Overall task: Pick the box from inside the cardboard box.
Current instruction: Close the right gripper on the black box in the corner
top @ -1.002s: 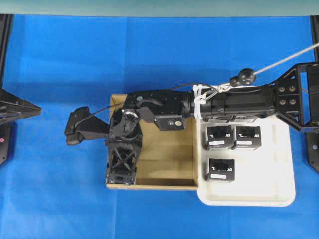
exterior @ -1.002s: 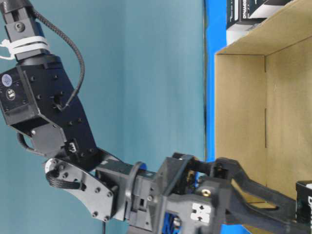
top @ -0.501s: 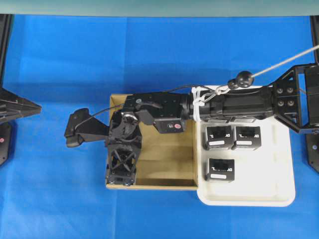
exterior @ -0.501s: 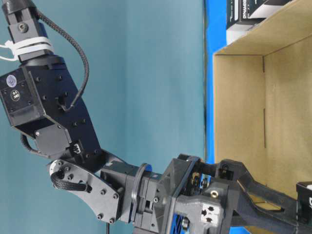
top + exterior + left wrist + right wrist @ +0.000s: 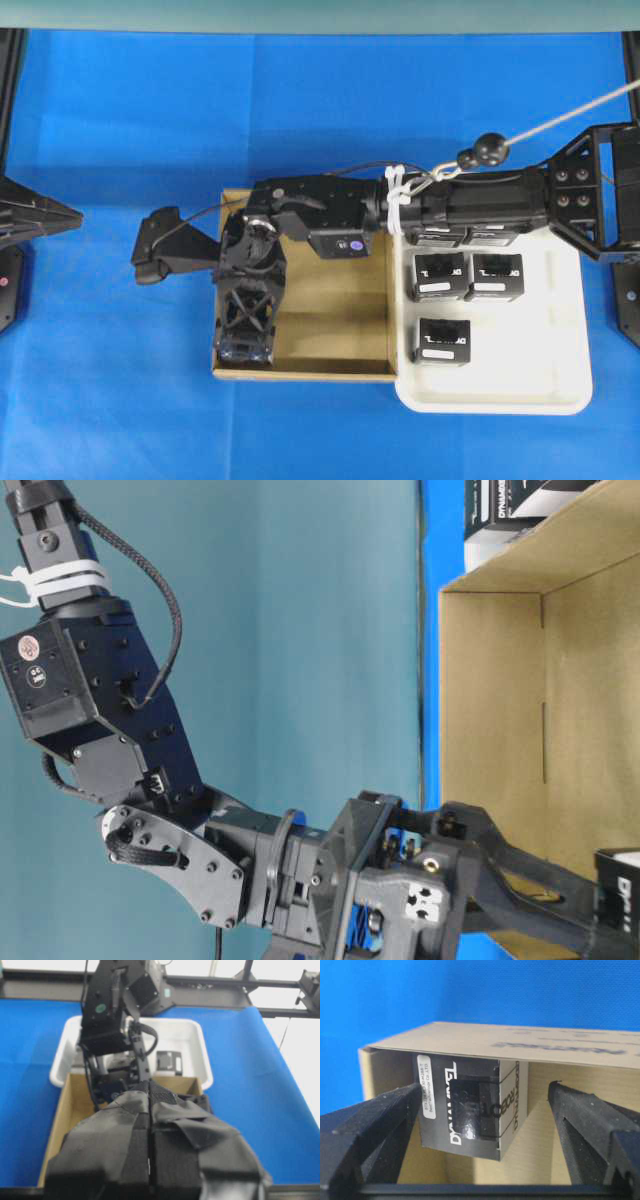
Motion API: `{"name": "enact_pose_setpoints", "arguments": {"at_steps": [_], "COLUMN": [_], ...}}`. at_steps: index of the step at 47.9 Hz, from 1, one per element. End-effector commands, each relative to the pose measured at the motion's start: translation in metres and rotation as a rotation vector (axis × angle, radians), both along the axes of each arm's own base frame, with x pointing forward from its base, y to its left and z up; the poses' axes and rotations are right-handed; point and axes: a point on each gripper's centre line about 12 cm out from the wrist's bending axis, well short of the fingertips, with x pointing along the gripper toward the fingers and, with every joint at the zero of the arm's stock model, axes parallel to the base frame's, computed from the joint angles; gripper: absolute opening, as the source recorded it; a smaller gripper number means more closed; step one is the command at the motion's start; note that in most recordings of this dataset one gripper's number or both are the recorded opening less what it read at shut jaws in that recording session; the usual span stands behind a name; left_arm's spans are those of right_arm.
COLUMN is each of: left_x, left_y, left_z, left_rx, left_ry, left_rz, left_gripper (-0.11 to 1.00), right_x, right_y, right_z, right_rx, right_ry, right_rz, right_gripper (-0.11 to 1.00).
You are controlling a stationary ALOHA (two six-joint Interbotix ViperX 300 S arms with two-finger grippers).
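Note:
My right gripper is to grab the black box by its long sides next, because the side of the cardboard box closes tight over one end of the black box.
The cardboard box (image 5: 330, 310) lies mid-table, brown and shallow. My right gripper (image 5: 245, 335) reaches into its left side, pointing at the near wall. In the right wrist view the black box (image 5: 465, 1107), with white lettering and a white label strip, stands in the corner of the cardboard box (image 5: 540, 1045). My right gripper (image 5: 480, 1125) is open, one finger on either side of the black box; the left finger is close to it and the right one stands well apart. The table-level view shows the box (image 5: 620, 890) just past the fingertips. My left gripper (image 5: 150, 1125) is shut on nothing, off to the left.
A white plastic tray (image 5: 560, 400) adjoins the cardboard box on the right. It holds three visible black boxes (image 5: 438, 277), (image 5: 497, 277), (image 5: 442, 341), and more lie under the right arm (image 5: 470, 205). Blue cloth covers the table (image 5: 120, 380).
The right arm has shifted slightly over the cardboard box, its gripper still open around the black box. The left arm has not moved.

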Motion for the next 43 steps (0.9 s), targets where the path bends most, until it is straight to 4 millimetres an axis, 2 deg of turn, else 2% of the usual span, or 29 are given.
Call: {"name": "enact_pose_setpoints", "arguments": {"at_steps": [1, 24, 43], "left_x": [0.002, 0.002, 0.002], "left_y": [-0.001, -0.001, -0.001], "left_z": [0.011, 0.011, 0.017], "left_rx": [0.001, 0.001, 0.002], "left_ry": [-0.026, -0.029, -0.083], "left_rz": [-0.003, -0.003, -0.004], "left_gripper": [-0.07, -0.07, -0.07], "right_x": [-0.001, -0.004, -0.006], "right_y": [-0.011, -0.051, -0.077], "right_z": [-0.004, -0.004, -0.002], "right_rx": [-0.013, -0.049, -0.052], "right_ry": [0.010, 0.005, -0.002], "right_rz": [-0.009, -0.047, -0.088], "right_gripper": [0.99, 0.99, 0.99]}}
